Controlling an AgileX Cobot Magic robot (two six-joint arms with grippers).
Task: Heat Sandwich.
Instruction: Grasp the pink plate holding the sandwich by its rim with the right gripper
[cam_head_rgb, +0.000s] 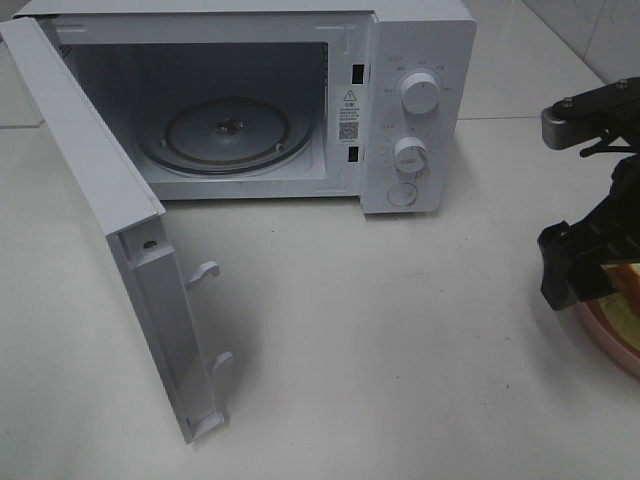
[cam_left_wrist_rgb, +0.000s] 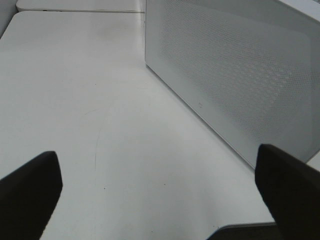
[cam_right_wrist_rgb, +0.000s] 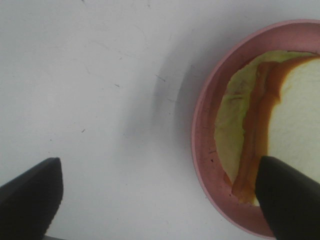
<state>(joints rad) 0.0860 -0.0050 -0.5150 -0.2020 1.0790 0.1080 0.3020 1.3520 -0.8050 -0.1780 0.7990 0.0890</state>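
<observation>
Next, my right gripper grabs the pink plate by its rim (cam_head_rgb: 594, 335) to carry the sandwich into the microwave for heating.
The sandwich (cam_right_wrist_rgb: 295, 115), white bread with a brown crust and a pale green leaf layer, lies on a round pink plate (cam_right_wrist_rgb: 202, 150). In the exterior high view the plate (cam_head_rgb: 608, 335) is at the right edge and only a sliver of the sandwich (cam_head_rgb: 628, 298) shows under the arm. My right gripper (cam_right_wrist_rgb: 159, 160) is open, just above the plate's near rim, with one finger (cam_right_wrist_rgb: 287, 195) over the sandwich and the other over bare table; it also shows in the exterior high view (cam_head_rgb: 572, 265). My left gripper (cam_left_wrist_rgb: 156, 152) is open and empty above the table.
A white microwave (cam_head_rgb: 420, 60) stands at the back with its door (cam_head_rgb: 90, 170) swung wide open to the left and a glass turntable (cam_head_rgb: 225, 135) inside. The left wrist view shows the door's perforated outer face (cam_left_wrist_rgb: 240, 75). The left arm is out of the exterior high view.
</observation>
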